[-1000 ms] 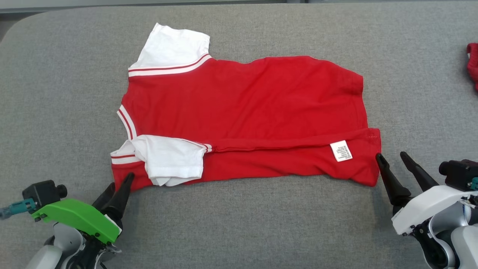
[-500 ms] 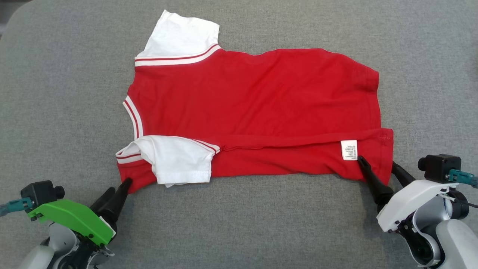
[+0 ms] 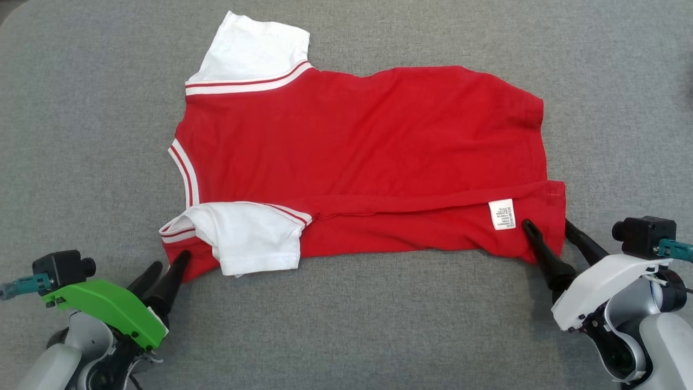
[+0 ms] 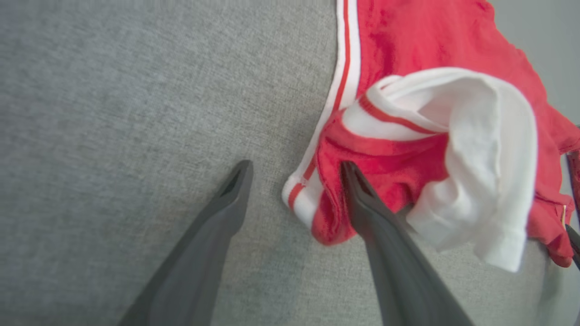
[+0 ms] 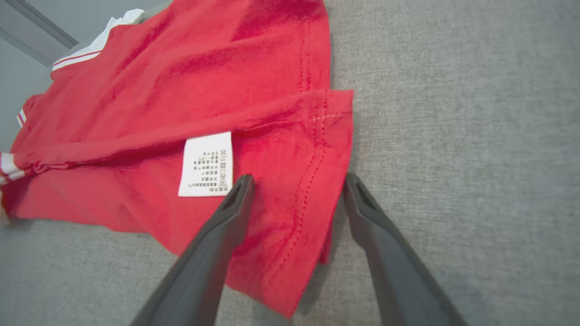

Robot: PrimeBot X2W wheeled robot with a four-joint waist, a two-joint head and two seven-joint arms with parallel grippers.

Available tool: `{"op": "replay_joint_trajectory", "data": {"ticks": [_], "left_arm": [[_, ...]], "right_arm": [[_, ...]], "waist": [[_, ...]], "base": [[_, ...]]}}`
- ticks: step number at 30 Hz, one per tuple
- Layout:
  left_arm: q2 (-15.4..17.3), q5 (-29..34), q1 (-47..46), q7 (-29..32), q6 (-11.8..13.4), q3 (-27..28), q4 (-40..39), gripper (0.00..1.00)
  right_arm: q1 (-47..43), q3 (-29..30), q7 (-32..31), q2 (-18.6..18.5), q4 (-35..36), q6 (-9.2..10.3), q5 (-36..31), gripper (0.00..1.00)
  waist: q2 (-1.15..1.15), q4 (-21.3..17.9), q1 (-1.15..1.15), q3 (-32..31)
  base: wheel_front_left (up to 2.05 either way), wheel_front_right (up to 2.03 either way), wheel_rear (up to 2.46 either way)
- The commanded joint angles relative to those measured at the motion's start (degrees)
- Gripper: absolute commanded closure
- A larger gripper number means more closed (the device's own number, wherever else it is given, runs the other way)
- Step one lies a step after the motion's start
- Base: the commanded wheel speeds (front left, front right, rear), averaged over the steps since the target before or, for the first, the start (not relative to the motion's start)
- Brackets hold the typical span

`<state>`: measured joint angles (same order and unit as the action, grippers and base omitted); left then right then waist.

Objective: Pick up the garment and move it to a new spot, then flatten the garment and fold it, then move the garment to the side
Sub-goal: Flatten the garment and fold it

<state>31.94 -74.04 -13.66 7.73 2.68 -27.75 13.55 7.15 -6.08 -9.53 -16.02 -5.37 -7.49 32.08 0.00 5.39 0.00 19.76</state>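
Note:
The right gripper grabs the T-shirt's red hem near the label next, since that hem stands up slightly while the T-shirt's red body (image 3: 377, 140) (image 5: 217, 79) lies flat.
The garment (image 3: 357, 141) is a red T-shirt with white sleeves, spread on a grey cloth surface. Its near edge is folded over, showing a white label (image 3: 501, 214). The near sleeve (image 3: 254, 245) lies crumpled on that fold. My left gripper (image 3: 171, 259) is open at the near-left corner. In the left wrist view (image 4: 295, 164), one finger rests on the red fabric (image 4: 398, 36) and the other on bare cloth. My right gripper (image 3: 547, 223) is open astride the near-right hem corner; the right wrist view (image 5: 299, 177) shows the hem (image 5: 312, 149) between its fingers, beside the label (image 5: 206, 164).
The grey padded surface (image 3: 346, 336) reaches all around the garment, with wide bare bands on the left, on the right and in front. The far white sleeve (image 3: 254, 49) lies near the back. A rounded edge of the surface shows at the top left corner (image 3: 8, 13).
The head camera has shifted. My right gripper has moved forward and inward, from beside the hem corner to astride it. My left gripper's fingertip has crept onto the near-left corner. Both stay open.

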Motion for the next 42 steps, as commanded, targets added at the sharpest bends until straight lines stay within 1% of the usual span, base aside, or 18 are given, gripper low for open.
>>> {"op": "replay_joint_trajectory", "data": {"ticks": [1,3,7,14,17,21,24,26,29,32,37,42], "left_arm": [[1.45,2.04,0.03,-0.49,0.95,-0.10,0.53,0.00],[3.44,4.86,0.69,-1.44,2.17,-0.95,-0.11,0.00],[4.40,5.88,2.03,-1.40,3.12,-1.55,-2.27,0.00],[2.60,3.42,2.17,-0.07,2.44,-1.83,-4.82,0.00],[2.48,3.19,2.14,-0.21,2.39,-1.28,-5.06,0.00],[3.73,1.28,3.22,-1.33,2.91,1.16,-6.41,0.00],[5.25,-0.20,4.51,-1.21,2.96,2.85,-8.08,0.00],[5.29,-1.52,5.52,-0.51,2.08,3.22,-9.74,0.00],[5.66,-2.85,6.36,0.73,1.45,3.07,-11.76,0.00],[5.18,-1.88,6.22,1.70,1.79,1.62,-12.05,0.00],[3.61,-0.85,3.79,2.46,2.17,0.10,-9.76,0.00],[1.71,-0.44,1.05,2.44,1.14,-0.60,-6.04,0.00]], "right_arm": [[-0.44,0.36,-0.20,-0.30,0.38,0.00,0.04,0.00],[-0.95,0.67,-0.33,-0.32,0.78,0.00,0.07,0.00],[-1.62,1.27,-0.29,-0.25,1.08,0.00,-0.21,0.00],[-0.70,0.77,-0.82,0.47,1.01,0.00,-0.50,0.00],[-0.49,0.41,-0.99,0.40,0.99,0.00,-0.70,0.00],[-0.92,0.26,-1.11,-0.05,0.89,0.00,-0.57,0.00],[-1.63,0.53,-1.01,-0.14,0.80,0.00,-0.43,0.00],[-1.93,0.59,-1.02,-0.19,0.72,0.00,-0.40,0.00],[-1.84,0.40,-1.21,-0.12,0.63,0.00,-0.33,0.00],[-1.32,0.14,-1.51,-0.04,0.79,0.00,-0.34,0.00],[-0.41,0.01,-1.91,-0.39,1.39,0.00,-0.43,0.00],[-0.40,-0.29,-3.33,-0.17,0.89,0.00,-0.85,0.00]], "waist": [[0.00,-0.21,0.00,-0.02],[0.00,-0.33,0.00,-0.04],[0.00,-0.06,0.00,-0.19],[0.00,0.16,0.00,-0.23],[0.00,0.06,0.00,-0.36],[0.00,0.04,0.00,-0.81],[0.00,0.29,0.00,-1.13],[0.00,0.50,0.00,-1.31],[0.00,0.79,0.00,-1.44],[0.00,0.83,0.00,-1.38],[0.00,0.50,0.00,-0.53],[0.00,0.03,0.00,0.60]], "base": [[0.00,0.00,0.00],[0.00,0.00,0.00],[0.00,0.00,0.00],[0.00,0.00,0.00],[0.00,0.00,0.00],[0.00,0.00,0.00],[0.00,0.00,0.00],[0.00,0.00,0.00],[0.00,0.00,0.00],[0.00,0.00,0.00],[0.00,0.00,0.00],[0.00,0.00,0.00]]}}
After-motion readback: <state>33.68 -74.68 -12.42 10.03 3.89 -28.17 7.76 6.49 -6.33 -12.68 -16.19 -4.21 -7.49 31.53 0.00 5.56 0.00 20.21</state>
